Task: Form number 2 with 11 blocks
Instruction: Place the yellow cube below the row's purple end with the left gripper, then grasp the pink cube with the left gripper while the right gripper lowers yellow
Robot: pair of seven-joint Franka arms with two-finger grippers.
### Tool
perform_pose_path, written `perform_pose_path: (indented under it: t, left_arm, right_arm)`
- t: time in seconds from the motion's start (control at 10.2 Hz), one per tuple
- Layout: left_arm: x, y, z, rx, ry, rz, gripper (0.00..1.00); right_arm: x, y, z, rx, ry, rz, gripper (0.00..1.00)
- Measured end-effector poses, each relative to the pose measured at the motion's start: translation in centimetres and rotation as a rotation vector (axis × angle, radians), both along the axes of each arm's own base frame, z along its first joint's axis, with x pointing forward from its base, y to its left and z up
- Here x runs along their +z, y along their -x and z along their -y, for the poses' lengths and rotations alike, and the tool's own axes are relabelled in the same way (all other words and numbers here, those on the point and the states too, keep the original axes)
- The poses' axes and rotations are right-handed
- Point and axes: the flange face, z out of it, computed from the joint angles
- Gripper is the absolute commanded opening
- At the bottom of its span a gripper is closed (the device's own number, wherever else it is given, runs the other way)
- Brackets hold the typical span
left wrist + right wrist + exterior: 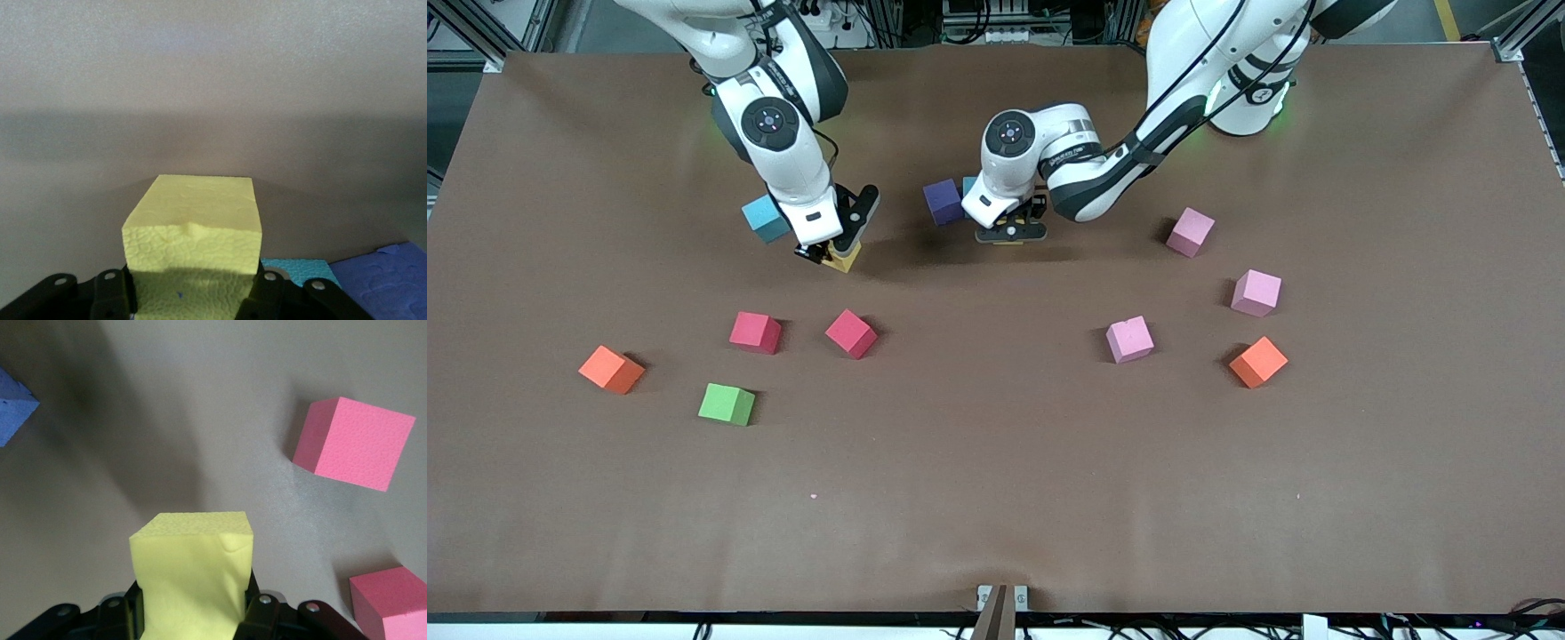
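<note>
The yellow block's lower edge (1008, 244) (205, 177) rests on the tabletop, so it is now time for my left gripper to open.
My right gripper (831, 252) is shut on a yellow block (842, 259) (193, 573), held a little above the table beside a blue block (765, 219) (13, 403). My left gripper (1011, 229) is shut on a second yellow block (193, 230), low at the table next to a purple block (943, 201) (387, 280) and a teal block (300, 270). Several more blocks lie scattered nearer the front camera: two red (755, 332) (851, 333), green (727, 404), two orange (612, 369) (1258, 361), three pink (1129, 339) (1256, 292) (1190, 231). No number 2 is in view.
The brown table (996, 498) has a wide bare strip toward the front camera. A small clamp (1001, 600) sits at the middle of its front edge.
</note>
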Motion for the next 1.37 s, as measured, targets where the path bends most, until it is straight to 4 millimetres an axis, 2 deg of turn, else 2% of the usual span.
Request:
perform_pose_path:
  t: [0.1, 0.2, 0.49, 0.59, 0.68, 0.88, 0.98, 1.08, 1.27, 1.37]
  left_arm:
    - [0.0, 0.0, 0.0, 0.001, -0.002, 0.000, 0.74]
    - [0.0, 0.0, 0.0, 0.000, -0.003, 0.000, 1.00]
    - [0.1, 0.0, 0.2, 0.018, -0.003, 0.002, 1.00]
    - [0.6, -0.6, 0.2, 0.039, -0.004, 0.009, 1.00]
    - [2.0, -2.3, -0.2, 0.075, -0.018, 0.030, 1.00]
    - [6.6, -7.5, -2.1, 0.182, -0.051, 0.091, 1.00]
    - [8.2, -10.9, -4.3, 0.246, -0.062, 0.111, 1.00]
    - [8.9, -14.3, -7.4, 0.314, -0.070, 0.121, 1.00]
    - [9.0, -20.5, -15.0, 0.358, -0.071, 0.120, 1.00]
    - [8.6, -22.6, -18.4, 0.339, -0.062, 0.116, 1.00]
  right_arm:
    - [0.0, 0.0, 0.0, 0.001, 0.000, 0.000, 0.32]
    - [0.0, 0.0, 0.0, 0.004, 0.000, 0.000, 0.32]
    - [-0.1, -0.1, 0.1, 0.021, -0.001, -0.003, 0.32]
    - [-0.1, -0.2, 0.4, 0.022, 0.000, -0.006, 0.32]
    - [-0.1, -0.4, 0.8, 0.008, -0.006, -0.011, 0.32]
    - [0.2, -0.7, 0.7, -0.060, -0.055, -0.044, 0.32]
    - [0.8, -1.1, 0.4, -0.075, -0.073, -0.040, 0.32]
    - [1.5, -1.7, 0.1, -0.092, -0.089, -0.031, 0.32]
    - [2.9, -2.7, -1.1, -0.170, -0.119, -0.009, 0.32]
    - [3.9, -3.2, -2.6, -0.231, -0.140, 0.005, 0.32]
